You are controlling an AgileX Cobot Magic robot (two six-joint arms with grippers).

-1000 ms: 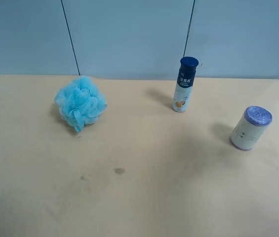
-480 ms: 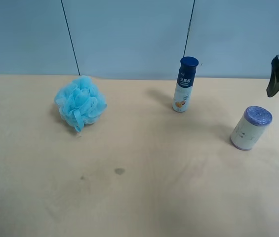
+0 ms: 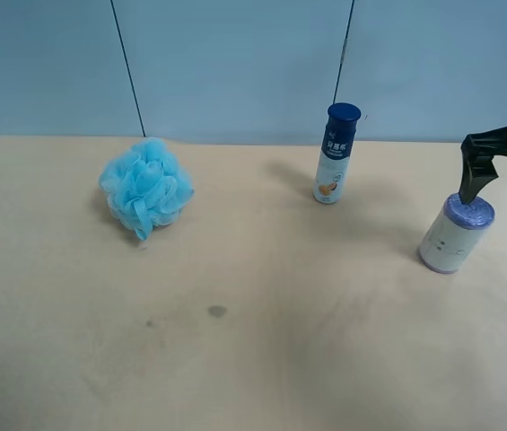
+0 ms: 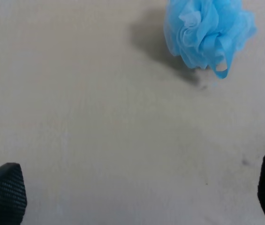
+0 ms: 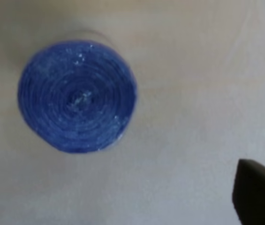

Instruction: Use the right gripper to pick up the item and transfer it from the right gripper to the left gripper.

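Observation:
My right gripper needs to grab the roll of plastic bags by its upper end (image 3: 467, 218) next, so that the roll's lower end (image 3: 441, 255) stays free for my left gripper.
The item, a short roll of purple-blue plastic bags in a cream-white wrapper, stands at the exterior high view's right side of the table. My right gripper (image 3: 482, 184), black with a white block on its wrist, hangs just above it; one black finger (image 3: 470, 180) reaches down to the far edge of the roll's upper end. In the right wrist view the roll's upper end (image 5: 77, 96) is seen from straight above, and the right gripper (image 5: 123, 206) is open wide and empty. The left gripper (image 4: 137, 197) is open and empty over bare table; it is out of the exterior high view.
A fluffy light-blue bath pouf (image 3: 145, 187) lies at the back left and also shows in the left wrist view (image 4: 207, 33). A slim navy-capped bottle (image 3: 336, 154) stands at the back, left of the roll of bags. The tan table (image 3: 253, 341) has a small dark spot (image 3: 217, 312).
The right arm came in from the exterior high view's right edge and moved down and left until it hangs over the roll of bags. The roll of bags, bottle and pouf have not moved.

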